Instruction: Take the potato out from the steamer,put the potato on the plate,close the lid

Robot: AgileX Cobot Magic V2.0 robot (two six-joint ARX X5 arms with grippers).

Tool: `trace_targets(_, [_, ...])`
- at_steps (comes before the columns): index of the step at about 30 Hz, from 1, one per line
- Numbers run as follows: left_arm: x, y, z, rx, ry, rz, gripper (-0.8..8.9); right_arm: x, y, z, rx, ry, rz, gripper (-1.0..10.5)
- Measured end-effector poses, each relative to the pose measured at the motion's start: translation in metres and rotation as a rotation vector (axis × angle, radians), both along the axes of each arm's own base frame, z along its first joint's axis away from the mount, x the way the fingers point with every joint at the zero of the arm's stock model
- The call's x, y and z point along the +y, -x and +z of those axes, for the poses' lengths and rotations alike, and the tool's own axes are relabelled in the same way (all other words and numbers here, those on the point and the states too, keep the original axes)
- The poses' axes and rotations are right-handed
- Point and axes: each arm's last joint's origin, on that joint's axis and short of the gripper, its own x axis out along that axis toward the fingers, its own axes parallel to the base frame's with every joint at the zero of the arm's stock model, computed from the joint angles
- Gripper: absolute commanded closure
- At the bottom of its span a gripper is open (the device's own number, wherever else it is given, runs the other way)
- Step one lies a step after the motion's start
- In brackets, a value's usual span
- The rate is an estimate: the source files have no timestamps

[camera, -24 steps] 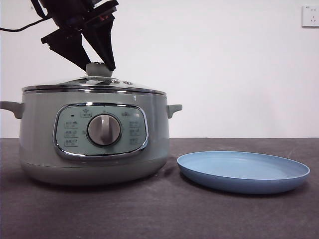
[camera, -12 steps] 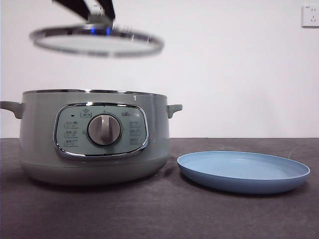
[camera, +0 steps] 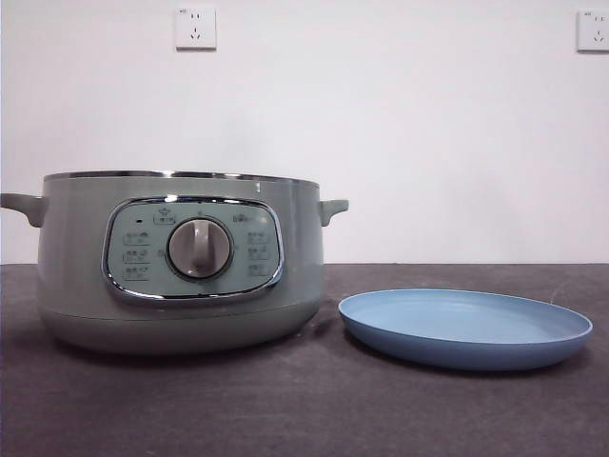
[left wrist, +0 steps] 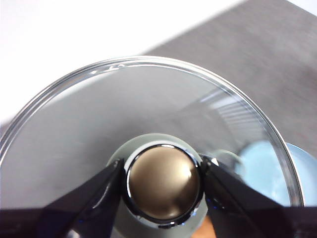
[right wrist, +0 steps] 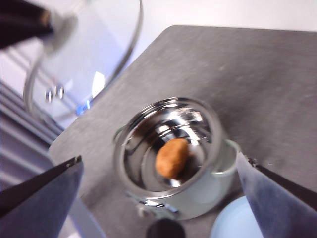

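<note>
I will grab the orange-brown potato around its middle (right wrist: 172,157) with my right gripper next, to move it from the steamer onto the plate (right wrist: 237,220).
The sage-green steamer (camera: 181,276) stands lidless on the left of the table, and the light-blue plate (camera: 466,328) lies to its right. In the right wrist view the orange-brown potato (right wrist: 172,157) rests on the shiny bottom of the steamer (right wrist: 124,148). My right gripper (right wrist: 159,158) hangs open high above the pot. My left gripper (left wrist: 163,186) is shut on the knob (left wrist: 163,181) of the glass lid (left wrist: 148,99), held in the air and out of the front view. The lid (right wrist: 89,59) also shows in the right wrist view, up beside the pot.
Dark grey table under everything, white wall behind with two sockets (camera: 195,29) (camera: 592,30). Part of the plate (right wrist: 233,223) lies next to the pot in the right wrist view.
The left gripper lifted the lid off the steamer, and both have risen out of the front view. The pot now stands uncovered.
</note>
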Motion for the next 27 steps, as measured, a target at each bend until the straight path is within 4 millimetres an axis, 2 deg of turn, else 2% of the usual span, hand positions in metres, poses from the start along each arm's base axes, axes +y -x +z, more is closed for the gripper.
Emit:
trace_targets(5, [0.018, 0.025, 0.029, -0.142, -0.047, 0.167, 8.23, 0.029, 0.006, -0.001, -0.016, 0.062, -0.003, 2.9])
trace_targets(8, [0.028, 0.041, 0.039, -0.207, -0.084, 0.29, 8.23, 0.052, 0.004, -0.006, -0.006, 0.111, -0.002, 2.9])
trace_targets(13, [0.041, 0.061, 0.048, -0.268, -0.127, 0.437, 8.23, 0.095, -0.013, -0.019, 0.053, 0.199, 0.035, 2.9])
trace_targets(19, [0.045, 0.072, 0.052, -0.291, -0.114, 0.444, 8.23, 0.155, -0.045, -0.033, 0.093, 0.304, 0.058, 2.9])
trace_targets(24, [0.045, 0.072, 0.052, -0.288, -0.114, 0.44, 8.23, 0.218, -0.088, -0.068, 0.15, 0.378, 0.095, 3.0])
trace_targets(27, [0.045, 0.072, 0.052, -0.288, -0.113, 0.438, 8.23, 0.237, -0.101, -0.1, 0.17, 0.466, 0.056, 3.0])
